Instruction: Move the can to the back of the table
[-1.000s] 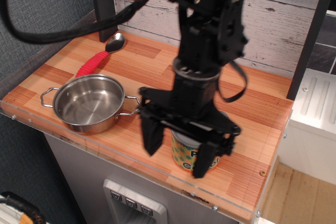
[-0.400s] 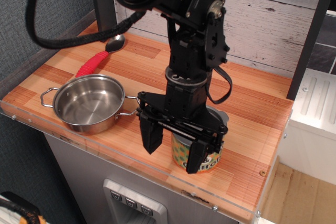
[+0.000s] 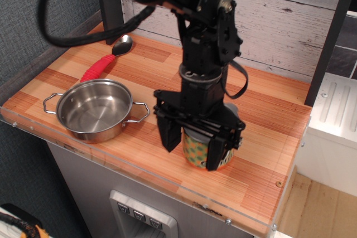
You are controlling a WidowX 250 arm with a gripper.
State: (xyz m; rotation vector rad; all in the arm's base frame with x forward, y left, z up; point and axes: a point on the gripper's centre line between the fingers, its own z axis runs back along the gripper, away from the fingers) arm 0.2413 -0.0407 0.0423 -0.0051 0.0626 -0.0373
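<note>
I'll next push the can by its labelled round body to move it to the table's back.
The can, squat with an orange label and green dots, stands on the wood-plank table near its front edge, right of centre. My black gripper is lowered over it, jaws spread. The left finger stands just left of the can. The right finger covers the can's front right side. The can rests on the table. I cannot see whether the pads touch it. The grey lid is mostly hidden under the gripper body.
A steel pot with two handles sits at the front left. A spoon with a red handle lies behind it. A white plank wall closes the back. Dark posts stand at the back corners.
The gripper has come down and shifted back toward the wall, so its fingers now flank the can closely. The can has moved back a little too.
</note>
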